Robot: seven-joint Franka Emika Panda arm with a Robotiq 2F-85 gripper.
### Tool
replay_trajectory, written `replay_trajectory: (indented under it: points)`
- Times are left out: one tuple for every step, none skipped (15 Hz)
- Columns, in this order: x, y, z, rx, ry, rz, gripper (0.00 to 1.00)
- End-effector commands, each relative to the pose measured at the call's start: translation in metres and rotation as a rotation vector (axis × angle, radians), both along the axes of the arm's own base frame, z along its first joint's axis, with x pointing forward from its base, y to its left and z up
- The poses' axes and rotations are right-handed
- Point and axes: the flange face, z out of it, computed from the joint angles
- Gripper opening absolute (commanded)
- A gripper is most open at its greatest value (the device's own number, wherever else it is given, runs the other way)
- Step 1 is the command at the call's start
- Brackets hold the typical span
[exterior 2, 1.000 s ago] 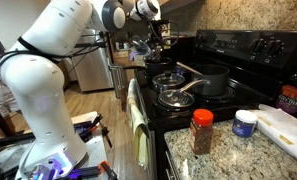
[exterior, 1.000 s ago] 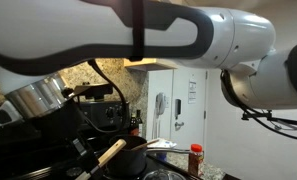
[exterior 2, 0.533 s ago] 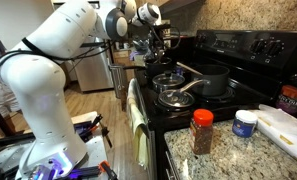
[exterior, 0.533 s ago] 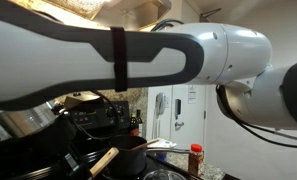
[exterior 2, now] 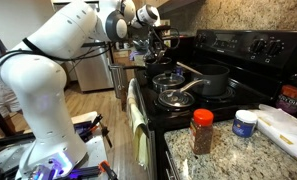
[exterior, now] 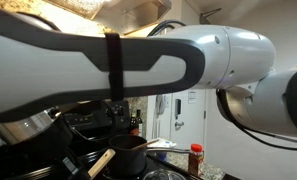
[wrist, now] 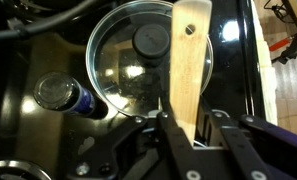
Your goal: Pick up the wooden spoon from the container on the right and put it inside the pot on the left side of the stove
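My gripper opens next, since the pot is below my fingers and the wooden spoon point(wrist: 188, 70) would land in it, the spoon's pale end toward the glass lid.
My gripper point(wrist: 193, 130) is shut on the wooden spoon point(wrist: 188, 70), a pale flat wooden piece that sticks out from between the fingers in the wrist view. Below it is a round pot with a glass lid point(wrist: 128, 75) and a dark knob. In an exterior view the gripper point(exterior 2: 158, 42) hangs over the far end of the black stove point(exterior 2: 238, 45). The spoon's pale end point(exterior: 103, 162) also shows beside a dark pot point(exterior: 130, 155) in an exterior view.
A dark pot point(exterior 2: 210, 80) and a lidded pan point(exterior 2: 166, 81) sit on the stove's nearer burners. A red-capped spice bottle point(exterior 2: 202, 132) and a white-lidded tub point(exterior 2: 245, 123) stand on the granite counter. A round-capped bottle point(wrist: 58, 92) lies beside the lidded pot. The white arm point(exterior: 148, 60) fills much of one view.
The arm has sunk lower in an exterior view. The spoon's end has moved slightly down and to the left. The grip on the spoon is unchanged.
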Motion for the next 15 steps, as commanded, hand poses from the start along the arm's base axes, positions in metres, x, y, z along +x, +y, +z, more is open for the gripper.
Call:
replay_trajectory:
  points:
    - [0.001,0.007,-0.003,0.039,0.037,0.066,0.52]
    - [0.001,0.008,-0.005,0.041,0.046,0.076,0.53]
    - [0.001,0.008,-0.005,0.045,0.049,0.083,0.58]
    - [0.001,0.009,-0.004,0.047,0.052,0.09,0.64]
    - [0.001,0.009,-0.003,0.052,0.053,0.096,0.71]
    - [0.002,0.01,-0.001,0.056,0.05,0.099,0.77]
    - [0.002,0.009,0.001,0.062,0.049,0.101,0.84]
    - [0.002,0.009,0.004,0.07,0.046,0.102,0.9]
    - [0.003,0.008,0.011,0.085,0.039,0.101,0.96]
    - [0.003,0.007,0.017,0.094,0.031,0.098,0.99]
    - [0.005,0.005,0.027,0.112,0.016,0.094,1.0]
    - [0.005,0.004,0.036,0.122,0.002,0.096,1.0]
    - [0.006,0.001,0.048,0.122,-0.019,0.105,1.0]
    - [0.009,-0.003,0.058,0.129,-0.041,0.107,1.0]
    - [0.013,-0.008,0.069,0.149,-0.064,0.12,1.0]
